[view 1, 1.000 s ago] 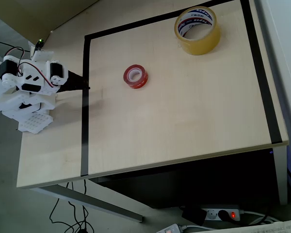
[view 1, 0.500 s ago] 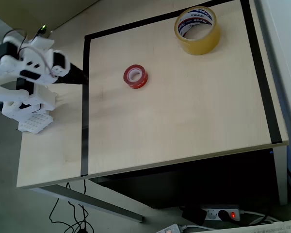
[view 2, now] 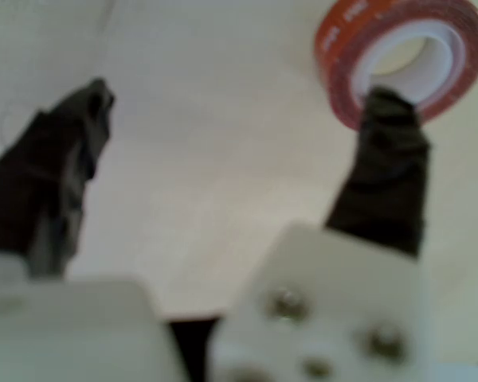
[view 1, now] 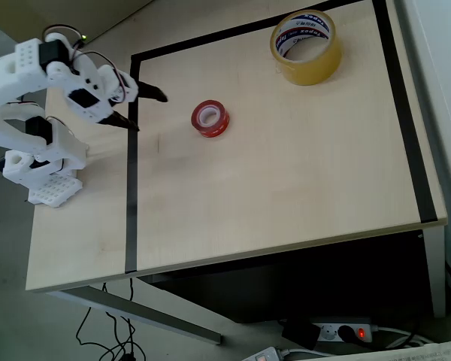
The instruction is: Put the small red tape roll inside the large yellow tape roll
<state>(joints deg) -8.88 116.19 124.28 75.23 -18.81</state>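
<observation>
Next, my gripper grips the small red tape roll by its ring wall (view 1: 198, 119) to put it inside the large yellow tape roll (view 1: 306, 47).
The small red tape roll (view 1: 211, 118) lies flat on the pale wooden table, left of the middle; the wrist view shows it (view 2: 414, 48) at the top right, just past one black fingertip. The large yellow tape roll (view 1: 306, 47) stands at the far right of the table top, its white core printed red and blue. My gripper (view 1: 148, 110) hangs open to the left of the red roll, over the black tape line, with nothing between its black fingers (view 2: 386, 175). In the wrist view the gripper (view 2: 240, 97) spreads wide above bare wood.
A black tape border (view 1: 132, 165) frames the working area of the table (view 1: 286, 188). The arm's white base (view 1: 37, 169) sits at the left edge. A power strip (view 1: 346, 331) and cables lie on the floor below the front edge.
The arm has risen and swung toward the red roll. Its fingers, together before, have spread open. Both tape rolls stay where they were.
</observation>
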